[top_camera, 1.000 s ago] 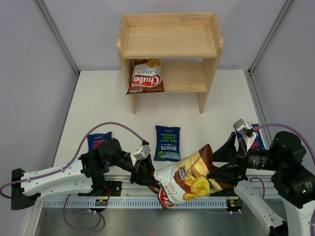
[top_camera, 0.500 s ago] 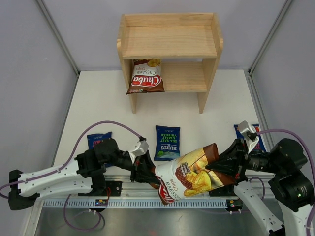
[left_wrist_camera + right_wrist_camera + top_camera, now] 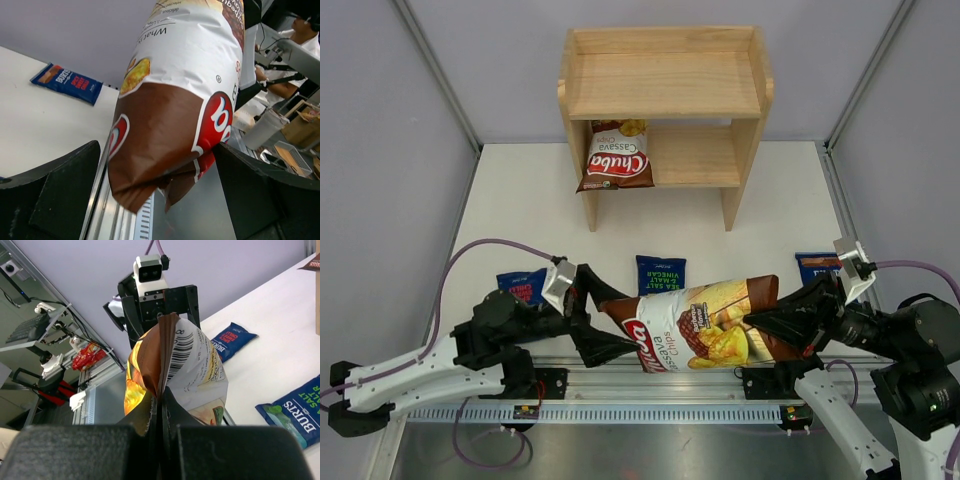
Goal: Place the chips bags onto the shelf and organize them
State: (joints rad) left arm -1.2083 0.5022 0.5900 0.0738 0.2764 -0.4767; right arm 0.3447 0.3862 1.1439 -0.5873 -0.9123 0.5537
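The left gripper isn't ready to close on the bag yet and should move farther onto it first: the bag's brown end edge sits too shallow between the fingers.
A brown-and-white Chuba chips bag [image 3: 695, 325] hangs level above the table's near edge, between my two arms. My right gripper [image 3: 760, 325] is shut on its right end seam, which the right wrist view shows pinched between the pads [image 3: 161, 420]. My left gripper [image 3: 620, 325] stands open around the bag's left end [image 3: 180, 100], its fingers [image 3: 55, 195] wide on either side and not touching it. A second Chuba bag [image 3: 617, 156] leans on the lower tier of the wooden shelf [image 3: 665, 100]. Three blue Burts bags lie flat on the table: left [image 3: 523, 286], middle [image 3: 660, 276] and right [image 3: 817, 265].
The shelf stands at the back centre, its top tier bare. A metal rail [image 3: 660, 395] runs along the near edge between the arm bases. Grey walls [image 3: 380, 150] close in the left and right sides.
My left gripper has opened and drawn back to the left. My right gripper has shut on the bag's right end. The bag has swung from tilted to level.
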